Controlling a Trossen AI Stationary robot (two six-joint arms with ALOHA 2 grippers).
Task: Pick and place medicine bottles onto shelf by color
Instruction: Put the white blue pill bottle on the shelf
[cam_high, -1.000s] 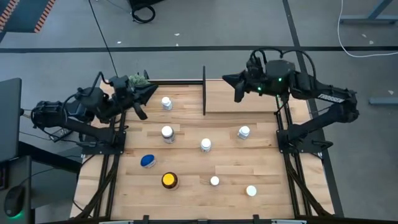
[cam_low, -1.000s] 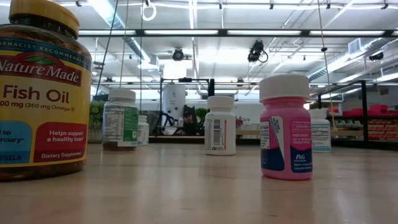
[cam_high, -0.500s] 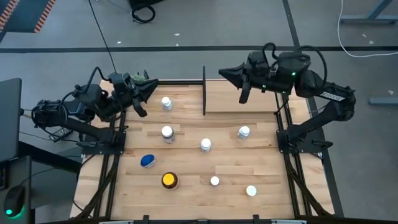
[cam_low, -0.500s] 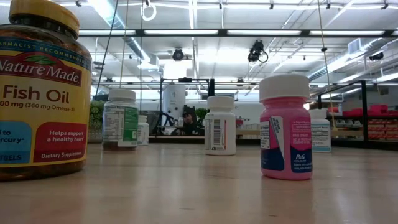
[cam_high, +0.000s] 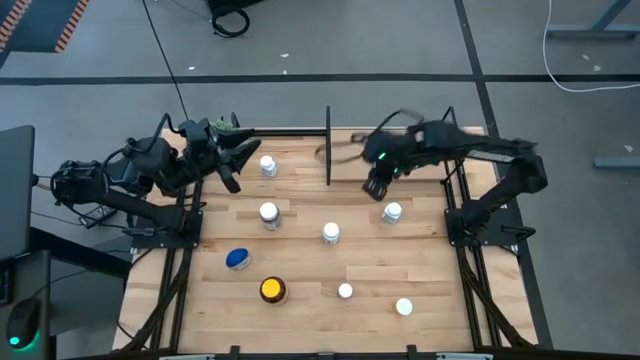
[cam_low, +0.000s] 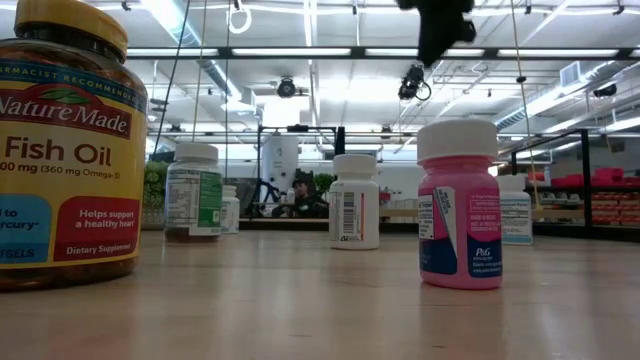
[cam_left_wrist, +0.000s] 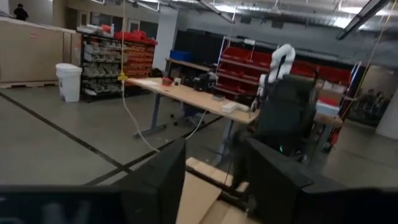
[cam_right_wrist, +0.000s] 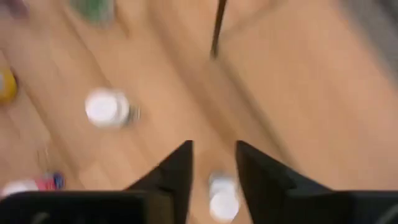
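I should next use my right gripper to grab the white medicine bottle by its body, below the cap (cam_high: 393, 208), so that the bottle can go onto the shelf.
Several medicine bottles stand upright on their bases on the wooden tabletop: white-capped ones (cam_high: 268, 165) (cam_high: 269, 213) (cam_high: 331, 233) (cam_high: 392, 212), a blue-lidded one (cam_high: 237, 258), a yellow-lidded amber one (cam_high: 272, 290) and two near the front (cam_high: 345, 291) (cam_high: 404, 306). The shelf board (cam_high: 410, 158) lies at the far right, with a black post (cam_high: 328, 146). My right gripper (cam_high: 376, 186) is open and empty, pointing down, above the table beside the white-capped bottle (cam_right_wrist: 222, 200). My left gripper (cam_high: 236, 157) is open and empty at the far left corner.
A green fuzzy plant ball (cam_high: 222, 128) sits at the far left corner by my left arm. In the low view the fish oil bottle (cam_low: 65, 150) and a pink bottle (cam_low: 458, 205) stand nearest. Bare planks lie between the bottles at the table's middle.
My right gripper has swung from above the shelf's far edge toward the table's near side and down, tipping to point downward, and now hovers close to the white-capped bottle at the right. It enters the low view from above. The bottles have not moved.
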